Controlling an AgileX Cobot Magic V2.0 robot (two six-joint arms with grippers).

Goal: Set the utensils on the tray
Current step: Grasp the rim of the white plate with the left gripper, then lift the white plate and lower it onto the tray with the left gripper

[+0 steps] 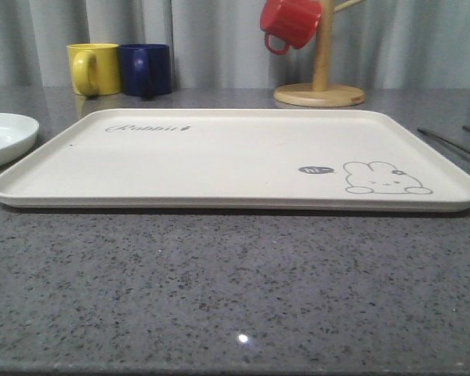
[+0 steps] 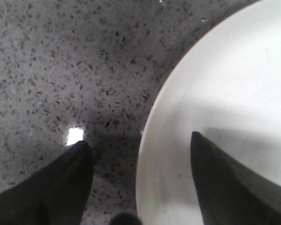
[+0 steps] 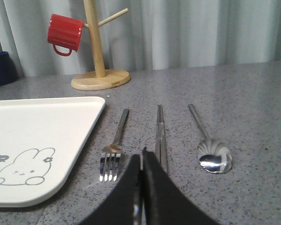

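Note:
The white plate's rim (image 1: 33, 139) is between my left gripper's fingers, so they would hold the plate if they closed now.
The cream tray (image 1: 219, 149) with its rabbit drawing lies bare in the middle of the counter, and its corner (image 3: 47, 122) shows in the right wrist view. To its right, on the grey counter, lie the fork (image 3: 114, 145), the chopsticks (image 3: 160, 131) and the spoon (image 3: 210, 150), side by side; in the front view they are thin lines (image 1: 454, 143) at the right edge. My right gripper (image 3: 141, 157) is shut on nothing, above the gap between fork tines and chopsticks. My left gripper (image 2: 138, 140) is open, straddling the rim of a white plate (image 2: 225, 93).
The white plate (image 1: 4, 133) sits left of the tray. A yellow mug (image 1: 92, 68) and a blue mug (image 1: 145, 69) stand at the back left. A wooden mug stand (image 1: 319, 94) with a red mug (image 1: 290, 22) stands at the back right.

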